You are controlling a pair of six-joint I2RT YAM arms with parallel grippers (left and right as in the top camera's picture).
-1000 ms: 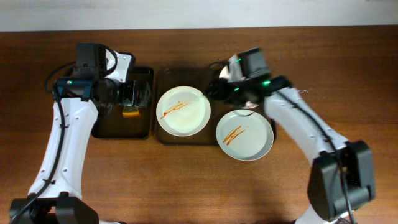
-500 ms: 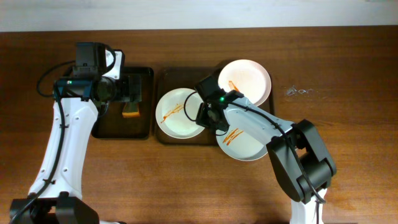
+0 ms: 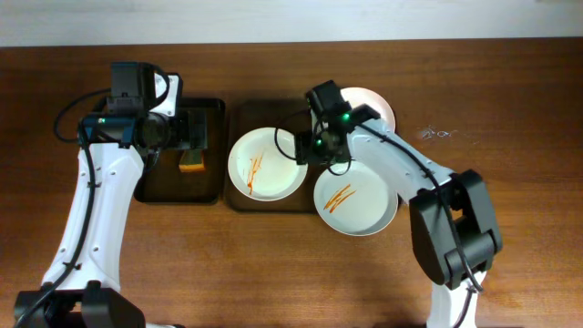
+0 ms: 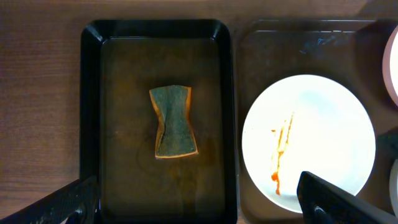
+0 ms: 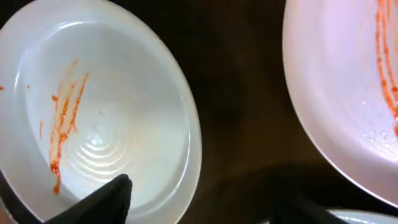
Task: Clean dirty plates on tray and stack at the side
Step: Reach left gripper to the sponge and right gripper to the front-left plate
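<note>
I need to grab the green and orange sponge next with my left gripper across its narrow middle (image 3: pixel 191 158) (image 4: pixel 175 120). Its wide ends will then stay free to wipe plates.
Three dirty plates show in the overhead view. One streaked plate (image 3: pixel 267 163) lies on the brown tray (image 3: pixel 264 113). A second (image 3: pixel 356 197) hangs over the tray's front right corner. A third (image 3: pixel 375 102) at the back right is partly hidden by my right arm. My right gripper (image 3: pixel 314 148) is open at the first plate's right rim. In the right wrist view its fingers (image 5: pixel 205 199) straddle that plate's rim (image 5: pixel 99 124), with another plate (image 5: pixel 348 93) beside it. My left gripper (image 3: pixel 187 137) is open and empty above the black tray, its fingers (image 4: pixel 199 208) wide apart.
A smaller black tray (image 3: pixel 211 191) stands left of the brown tray and holds a green and orange sponge (image 3: pixel 191 166), which also shows in the left wrist view (image 4: pixel 173 122). The streaked plate (image 4: pixel 309 143) is at the right of that view. Bare wood surrounds the trays.
My right arm swung back over the back plate and its gripper moved to the left plate's right rim. That plate has turned, its streak now more upright. The left arm has not moved.
</note>
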